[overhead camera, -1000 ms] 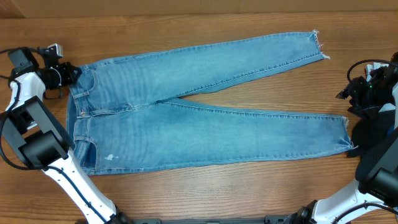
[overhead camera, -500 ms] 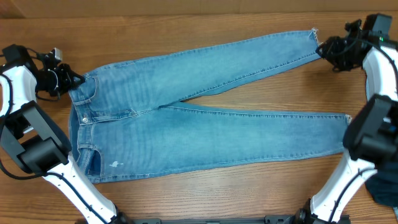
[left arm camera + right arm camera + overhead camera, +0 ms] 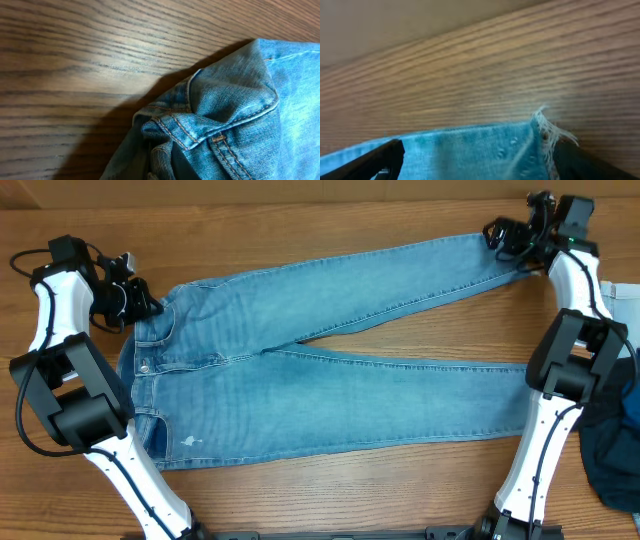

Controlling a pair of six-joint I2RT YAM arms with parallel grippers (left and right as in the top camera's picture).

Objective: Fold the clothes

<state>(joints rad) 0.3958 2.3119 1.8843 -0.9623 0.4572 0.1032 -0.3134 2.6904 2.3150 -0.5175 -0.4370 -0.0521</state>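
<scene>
The far leg of the light blue jeans needs to be folded over the near leg (image 3: 390,402), so my right gripper will next grab its frayed hem corner (image 3: 514,268).
The light blue jeans (image 3: 330,395) lie spread on the wooden table, waistband at the left and both legs running right. My left gripper (image 3: 140,306) is shut on the far corner of the waistband; in the left wrist view that denim (image 3: 230,120) is bunched and puckered at the jaws. My right gripper (image 3: 507,235) is at the frayed hem (image 3: 545,132) of the far leg. It is open wide, its black fingers (image 3: 385,160) standing on either side of the hem with flat cloth between them.
A dark navy garment (image 3: 615,470) lies at the near right edge of the table. A pale cloth (image 3: 622,288) shows at the right edge. The near leg's hem lies close to the right arm's base (image 3: 560,380).
The right arm swung from the table's right side up to the far leg's hem and its jaws opened wide. The left gripper drew the waistband corner slightly rightward and the jeans shifted.
</scene>
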